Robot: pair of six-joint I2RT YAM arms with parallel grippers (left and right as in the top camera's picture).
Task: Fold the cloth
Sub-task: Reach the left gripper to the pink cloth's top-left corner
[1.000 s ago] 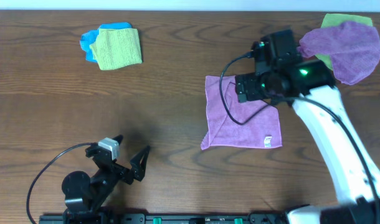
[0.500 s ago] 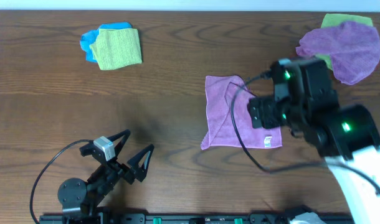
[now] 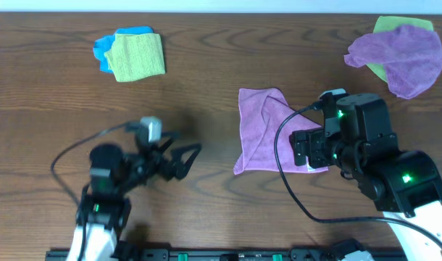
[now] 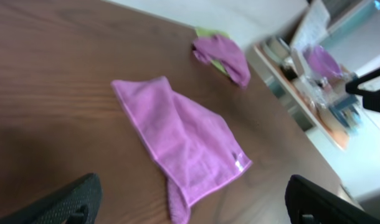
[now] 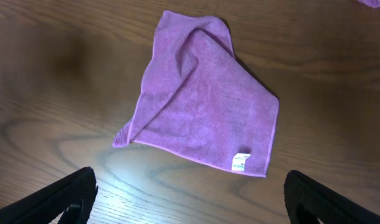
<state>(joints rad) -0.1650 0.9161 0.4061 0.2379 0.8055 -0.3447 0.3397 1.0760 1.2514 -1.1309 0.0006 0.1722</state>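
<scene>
I will close my left gripper and press it onto the pinkish-purple cloth [image 3: 264, 127] next by its far corner [image 3: 244, 93], diagonally opposite the white tag, and then drag the cloth to the left to spread it for folding.
The pinkish-purple cloth [image 3: 264, 127] lies on the table right of centre, with one flap folded diagonally over itself and a white tag [image 5: 242, 162] at its near right edge. My right gripper [image 3: 308, 148] hovers over the cloth's right side, open and empty. In the right wrist view the cloth [image 5: 202, 106] lies ahead of the spread fingers [image 5: 190, 205]. My left gripper [image 3: 181, 159] is open and empty, left of the cloth and pointing at it. In the left wrist view the cloth [image 4: 184, 137] lies just ahead of the spread fingers [image 4: 196, 214].
A violet cloth [image 3: 402, 54] lies over a lime-green one [image 3: 398, 24] at the back right. A lime-green cloth [image 3: 138, 54] on a blue one [image 3: 103, 49] sits at the back left. The left wrist view shows a cluttered shelf [image 4: 321, 68] beyond the table.
My right arm has moved from the cloth's far side toward the front edge, uncovering a folded flap. My left arm has risen and swung right toward the cloth.
</scene>
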